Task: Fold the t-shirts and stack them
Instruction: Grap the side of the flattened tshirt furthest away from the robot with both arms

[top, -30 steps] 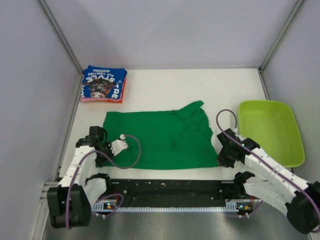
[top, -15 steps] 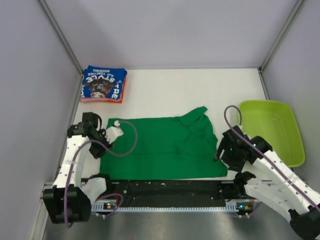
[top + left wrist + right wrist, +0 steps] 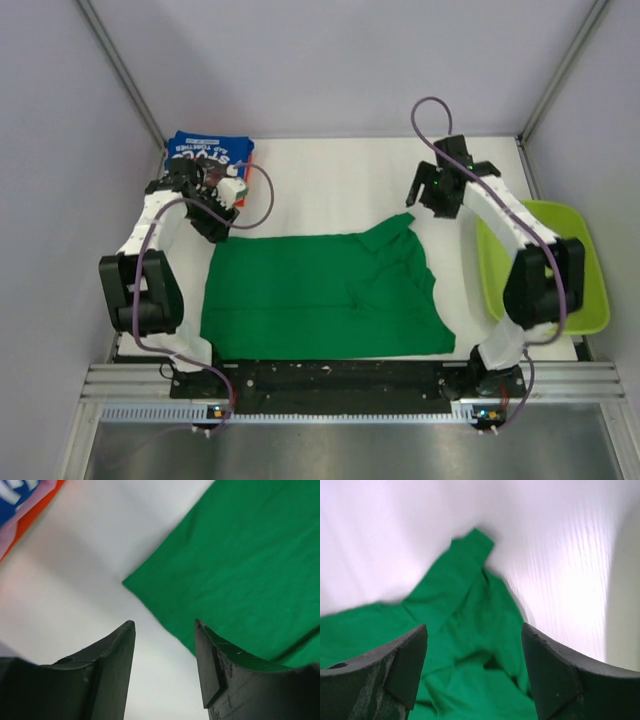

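Next, to fold the green t-shirt's back edge toward the front, my left gripper grips its back corner nearest the blue t-shirt.
The plain green t-shirt lies spread flat in the middle of the table, one sleeve sticking out at its back right. The folded blue t-shirt with white lettering sits at the back left on top of the orange-pink one. My left gripper hovers open just behind the green shirt's back left corner, nothing between its fingers. My right gripper hangs open above and behind the sleeve, holding nothing.
A lime-green plastic tub stands at the right edge, partly behind my right arm. Grey walls close in the table on the left, back and right. The blue and orange-pink stack shows at the top left of the left wrist view.
Both grippers have let go of the green shirt's near edge and opened. Both arms have swung from the front of the table to the back corners of the shirt, which now lies flatter.
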### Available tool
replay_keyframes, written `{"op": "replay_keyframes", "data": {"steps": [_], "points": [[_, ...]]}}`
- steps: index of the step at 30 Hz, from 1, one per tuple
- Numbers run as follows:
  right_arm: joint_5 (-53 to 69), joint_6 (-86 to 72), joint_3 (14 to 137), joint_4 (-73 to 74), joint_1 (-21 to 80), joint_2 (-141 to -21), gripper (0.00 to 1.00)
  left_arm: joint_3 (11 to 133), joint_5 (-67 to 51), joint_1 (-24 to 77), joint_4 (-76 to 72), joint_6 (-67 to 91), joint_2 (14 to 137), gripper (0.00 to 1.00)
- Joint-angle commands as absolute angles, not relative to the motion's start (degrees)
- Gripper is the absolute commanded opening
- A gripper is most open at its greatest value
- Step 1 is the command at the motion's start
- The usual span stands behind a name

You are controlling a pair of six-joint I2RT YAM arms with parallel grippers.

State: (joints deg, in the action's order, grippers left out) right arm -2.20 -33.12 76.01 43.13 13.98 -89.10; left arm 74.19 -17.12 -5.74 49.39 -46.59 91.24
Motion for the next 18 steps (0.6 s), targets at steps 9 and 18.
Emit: {"op": "replay_keyframes", "data": {"steps": [9, 18], "points": [[-3.2, -21.4, 100.2, 43.3, 13.1, -122.5, 0.64, 81.6, -19.6, -1.5, 51.2, -70.2, 103.3, 0.58], [1.7, -18.2, 96.8, 43.4, 13.1, -124.9, 0.58, 88.1, -15.9, -0.6, 53.3, -69.0, 114.0, 0.58]]}}
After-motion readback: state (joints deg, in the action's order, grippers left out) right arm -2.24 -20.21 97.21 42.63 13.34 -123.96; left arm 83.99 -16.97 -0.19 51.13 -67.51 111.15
